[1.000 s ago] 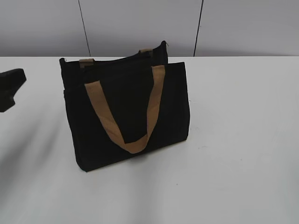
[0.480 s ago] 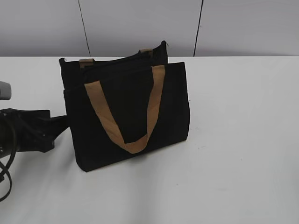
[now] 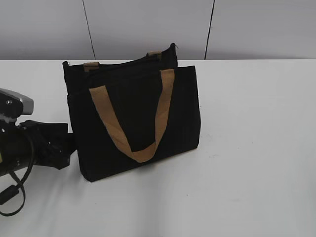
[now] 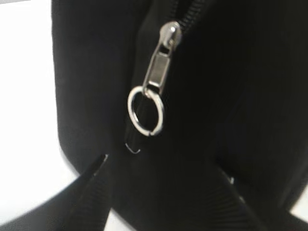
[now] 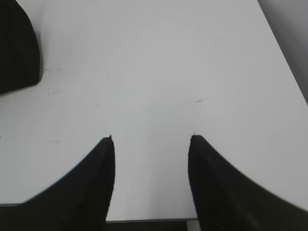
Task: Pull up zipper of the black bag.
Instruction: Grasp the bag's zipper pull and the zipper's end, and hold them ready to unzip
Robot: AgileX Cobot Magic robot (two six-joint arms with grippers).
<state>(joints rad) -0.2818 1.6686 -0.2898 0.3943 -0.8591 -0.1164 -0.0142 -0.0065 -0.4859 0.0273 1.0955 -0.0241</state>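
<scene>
The black zip line (image 4: pixel 188 17) hangs slack down the end panel of the bag. The left gripper needs to pinch the loose end of the line next, past the ring pull.
The black bag (image 3: pixel 133 118) stands upright on the white table, with a tan handle (image 3: pixel 136 148) hanging down its front. My left gripper (image 3: pixel 69 140) is at the bag's left end, low, its fingers spread open against the fabric. In the left wrist view the bag's end panel (image 4: pixel 96 72) fills the frame. The silver zipper (image 4: pixel 163 57) with its ring pull (image 4: pixel 146 110) hangs there, just beyond my open fingertips (image 4: pixel 163 163). My right gripper (image 5: pixel 151 139) is open and empty over bare table, out of the exterior view.
The white table (image 3: pixel 256 148) spreads right of and in front of the bag. A grey wall with dark seams (image 3: pixel 210 29) stands behind. In the right wrist view a corner of the bag (image 5: pixel 17 53) shows at upper left, and the table's front edge (image 5: pixel 144 220) runs along the bottom.
My left arm has come in from the left edge of the exterior view, dropped lower and reached the bag's left end. The bag has not moved.
</scene>
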